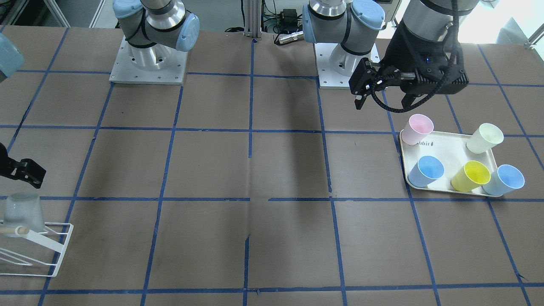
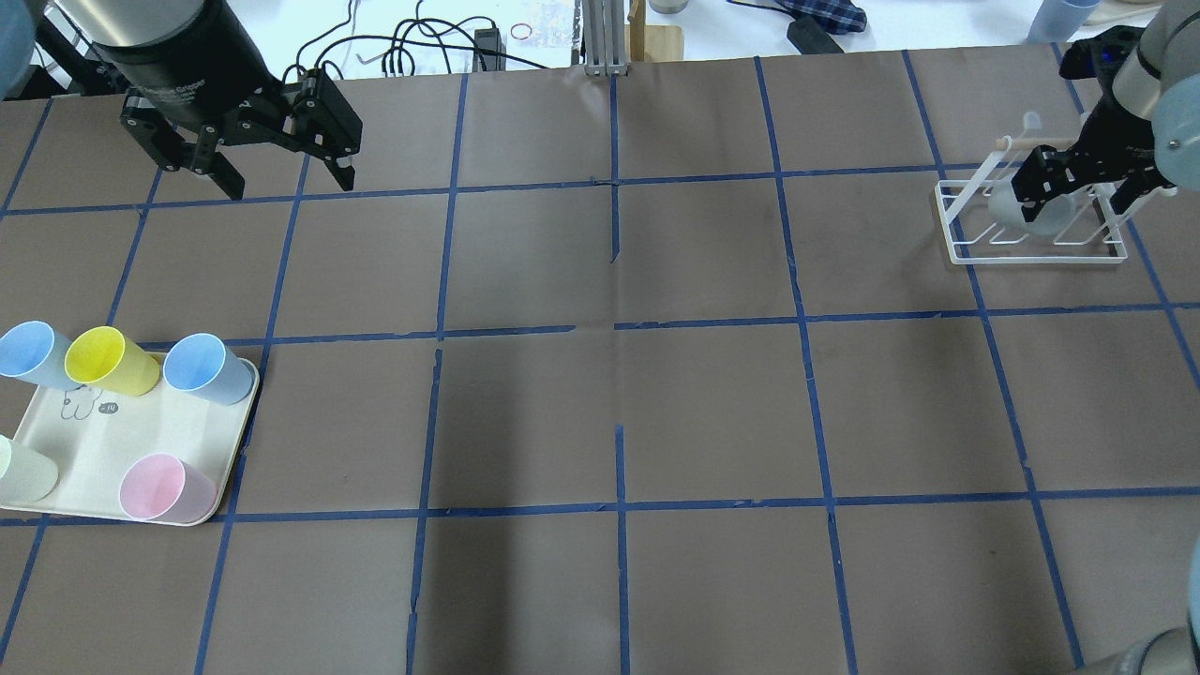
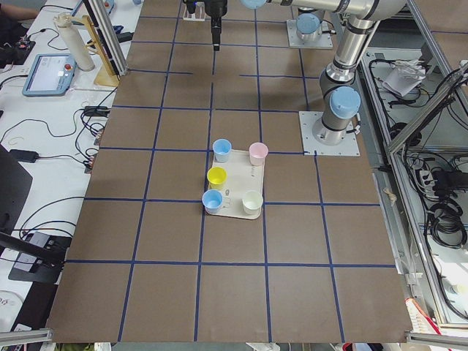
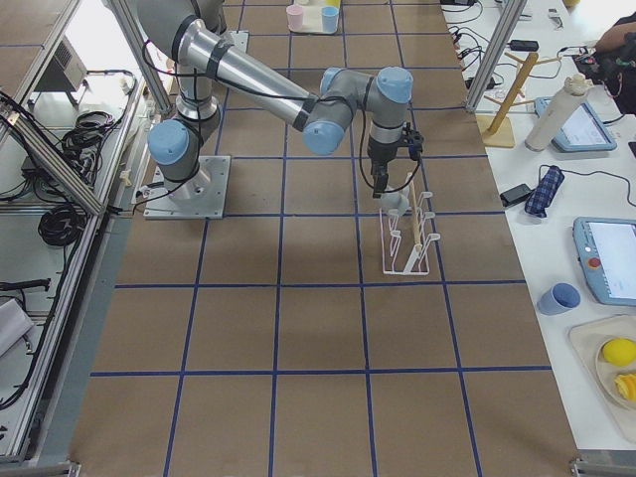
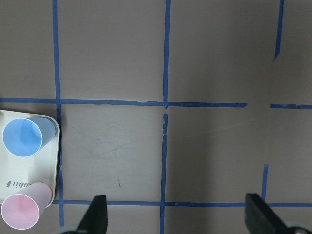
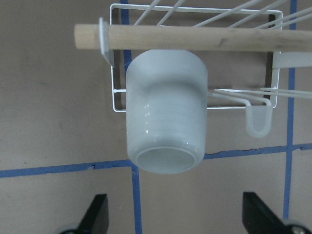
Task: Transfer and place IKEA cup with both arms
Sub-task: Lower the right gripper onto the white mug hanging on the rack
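The pale grey IKEA cup needs to be passed across for placing, so my right gripper should grab it by its bottom end (image 1: 24,203) (image 6: 165,153) next.
The pale grey IKEA cup (image 6: 165,126) hangs upside down on a prong of the white wire rack (image 2: 1036,253), under the rack's wooden bar (image 6: 195,39). It also shows in the overhead view (image 2: 1017,208) and the front view (image 1: 23,212). My right gripper (image 6: 178,217) is open and empty, its fingertips just short of the cup and not touching it. My left gripper (image 2: 289,183) is open and empty. It hangs above the bare table beyond the tray and holds nothing.
A cream tray (image 2: 112,441) on my left holds a pink cup (image 2: 155,487), a yellow cup (image 2: 103,361), two light blue cups (image 2: 202,366) and a cream-white cup (image 2: 19,473). Brown paper with blue tape lines covers the table (image 2: 619,394).
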